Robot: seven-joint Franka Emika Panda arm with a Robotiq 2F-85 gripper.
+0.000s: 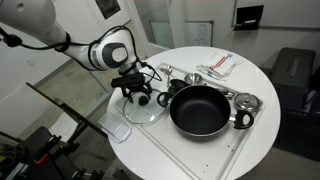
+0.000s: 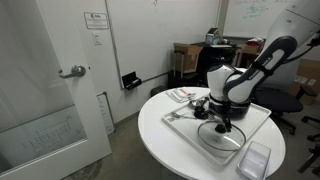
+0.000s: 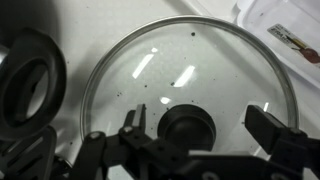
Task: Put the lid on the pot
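My open fingers are above the knob in the wrist view, so my gripper lowers before it closes on the knob.
The clear glass lid (image 1: 146, 110) with a metal rim and black knob lies flat on the white round table, left of the black pot (image 1: 198, 109). In the wrist view the lid (image 3: 190, 70) fills the frame and its knob (image 3: 187, 126) sits between my open fingers. My gripper (image 1: 137, 96) hangs just above the lid, fingers apart on either side of the knob, not touching it. In an exterior view the gripper (image 2: 222, 122) is over the lid (image 2: 222, 135); the pot is hidden behind the arm there.
A small shiny steel pot (image 1: 245, 103) stands right of the black pot. A cloth towel lies at the table's back. A clear plastic container (image 2: 255, 160) sits at the table edge. A black ring-shaped object (image 3: 28, 80) lies beside the lid.
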